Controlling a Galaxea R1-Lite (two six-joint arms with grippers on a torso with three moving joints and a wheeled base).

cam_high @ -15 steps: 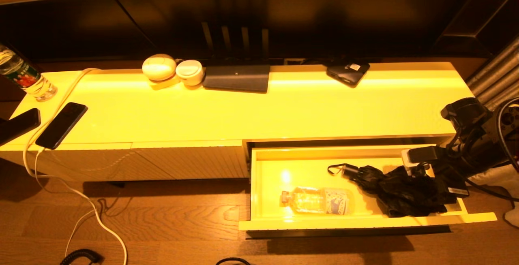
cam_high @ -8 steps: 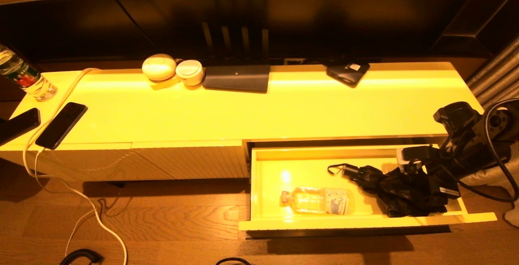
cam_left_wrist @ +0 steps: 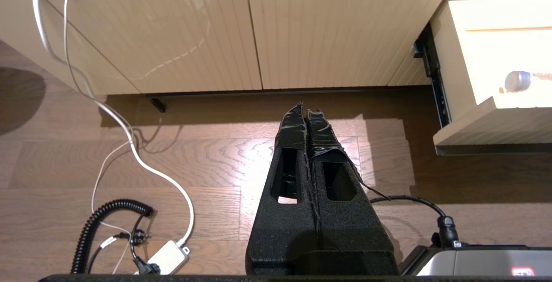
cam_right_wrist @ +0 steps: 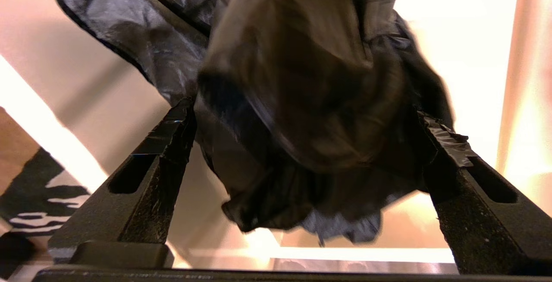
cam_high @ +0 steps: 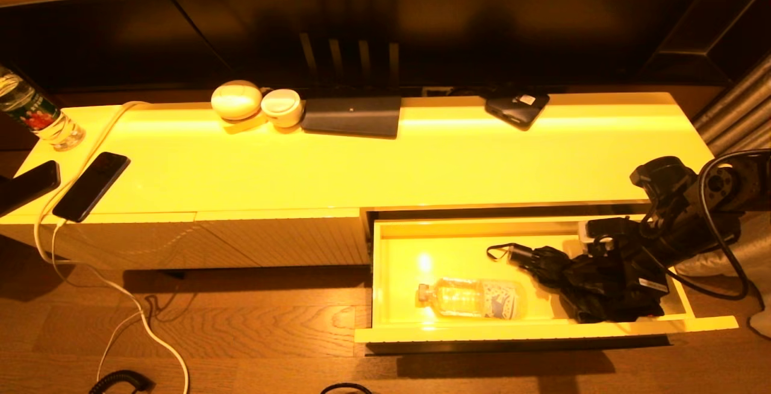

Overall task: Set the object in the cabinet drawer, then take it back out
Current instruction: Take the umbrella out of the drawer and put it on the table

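I should lower my right gripper first and then close it on the umbrella, because its fingers only reach the upper folds of the umbrella's crumpled fabric [cam_high: 583,289] [cam_right_wrist: 302,79].
The cabinet drawer [cam_high: 542,329] stands pulled out at the right of the cream-yellow cabinet; its side and front show in the left wrist view [cam_left_wrist: 487,126]. A black folded umbrella [cam_high: 572,276] lies in the drawer's right half, handle and strap pointing left. My right gripper [cam_high: 629,276] is down in the drawer over the umbrella's right end. In the right wrist view the right gripper [cam_right_wrist: 304,114] is open wide, with the umbrella's crumpled fabric [cam_right_wrist: 302,79] filling the gap between the fingers. My left gripper [cam_left_wrist: 307,111] hangs shut and empty over the wooden floor, left of the drawer.
A clear plastic bottle [cam_high: 473,299] lies in the drawer left of the umbrella. On the cabinet top are two phones [cam_high: 90,186], a dark router with antennas [cam_high: 352,115], two white round cases [cam_high: 236,100] and a bottle [cam_high: 36,118]. White cables [cam_left_wrist: 129,135] trail on the floor.
My right arm has moved down, bringing the gripper lower over the umbrella. The umbrella, bottle and drawer stay where they were.
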